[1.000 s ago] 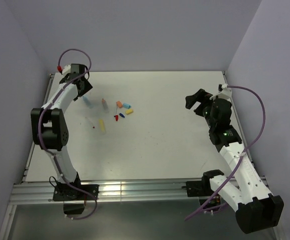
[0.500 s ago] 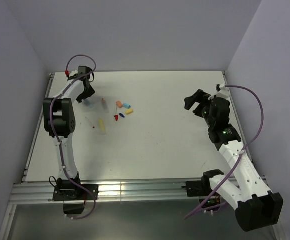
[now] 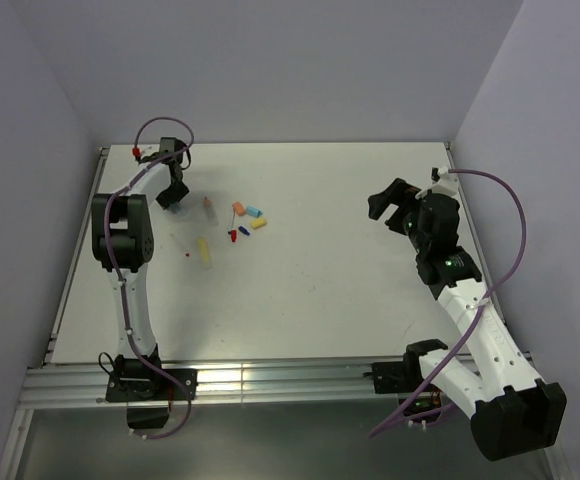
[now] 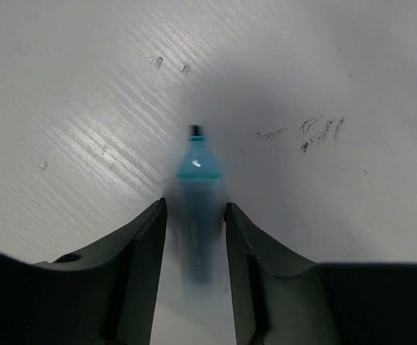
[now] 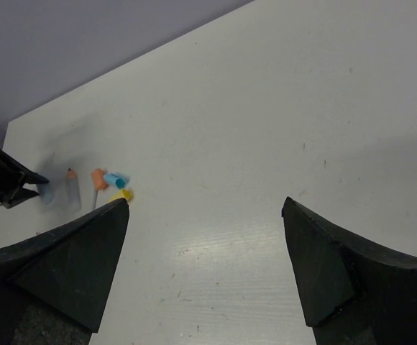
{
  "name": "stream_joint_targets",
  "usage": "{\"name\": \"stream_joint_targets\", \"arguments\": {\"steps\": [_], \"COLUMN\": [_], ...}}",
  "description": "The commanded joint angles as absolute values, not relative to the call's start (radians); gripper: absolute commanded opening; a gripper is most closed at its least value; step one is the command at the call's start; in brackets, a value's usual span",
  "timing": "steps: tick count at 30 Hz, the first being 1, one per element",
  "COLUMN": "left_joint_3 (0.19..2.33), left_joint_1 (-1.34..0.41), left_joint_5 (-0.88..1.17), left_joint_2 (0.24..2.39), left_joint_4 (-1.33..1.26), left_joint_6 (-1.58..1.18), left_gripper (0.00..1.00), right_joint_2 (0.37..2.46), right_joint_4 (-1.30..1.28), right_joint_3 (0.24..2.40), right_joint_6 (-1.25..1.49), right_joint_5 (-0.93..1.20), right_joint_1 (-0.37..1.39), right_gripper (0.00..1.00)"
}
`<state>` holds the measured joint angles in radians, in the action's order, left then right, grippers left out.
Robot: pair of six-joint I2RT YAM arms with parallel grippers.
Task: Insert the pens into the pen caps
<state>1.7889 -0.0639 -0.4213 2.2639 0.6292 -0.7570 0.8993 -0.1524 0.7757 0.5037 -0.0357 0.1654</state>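
My left gripper has a gap between its finger and the pen's body (image 4: pixel 199 218), so the blue-tinted pen (image 4: pixel 198 169) would stay on the tabletop if I lifted the gripper now.
A stubby blue-tinted pen (image 4: pixel 198 169) lies on the white table, its dark tip pointing away from the left wrist camera. My left gripper (image 4: pixel 195 205) (image 3: pixel 175 196) straddles the barrel, its jaws narrowed close to both sides, with a thin gap showing on the left. An orange-tipped pen (image 3: pixel 208 207) and a yellow pen (image 3: pixel 204 251) lie to its right. The pen caps sit in a cluster: orange (image 3: pixel 238 208), light blue (image 3: pixel 254 212), yellow (image 3: pixel 259 224), red (image 3: pixel 233 236). My right gripper (image 3: pixel 390 200) (image 5: pixel 205 203) hovers wide open and empty, far to the right.
A thin whitish stick with a red end (image 3: pixel 180 245) lies near the yellow pen. The lavender back wall (image 3: pixel 290 70) and side walls enclose the table. A metal rail (image 3: pixel 270 385) runs along the near edge. Dark scuff marks (image 4: pixel 316 129) dot the surface.
The left arm has swung forward and lowered onto the blue pen, and its jaws have narrowed around it. The right arm has barely moved.
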Motion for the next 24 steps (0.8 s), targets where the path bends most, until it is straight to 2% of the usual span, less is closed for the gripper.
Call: {"name": "stream_joint_targets", "arguments": {"steps": [1,5,6,9,12,20,24], "left_joint_3": [1.799,1.775,1.772,1.750,1.726,1.612,1.537], "left_joint_1": [-0.058,-0.055,-0.055,-0.055,-0.055,-0.113,-0.191], "left_joint_5": [-0.436,-0.431,-0.431,-0.420,-0.399,-0.385,-0.371], "left_joint_2": [2.278,2.269,2.267,2.253,2.221,1.971,1.836], "left_joint_4": [0.626,0.615,0.612,0.597,0.586,0.552,0.528], "left_joint_6": [-0.781,-0.779,-0.781,-0.772,-0.767,-0.741,-0.747], "left_gripper": [0.42,0.26,0.16,0.00,0.00,0.00,0.00], "right_joint_2": [0.894,0.896,0.896,0.900,0.913,1.014,1.072], "right_joint_4": [-0.158,-0.166,-0.166,-0.164,-0.158,-0.054,-0.006], "right_joint_3": [0.830,0.834,0.836,0.838,0.838,0.861,0.884], "right_joint_6": [0.489,0.488,0.486,0.482,0.476,0.459,0.479], "right_joint_5": [-0.034,-0.031,-0.028,-0.017,0.027,0.447,0.517], "right_joint_1": [0.161,0.161,0.160,0.161,0.160,0.178,0.235], "right_gripper": [0.95,0.95,0.95,0.94,0.93,0.86,0.84]}}
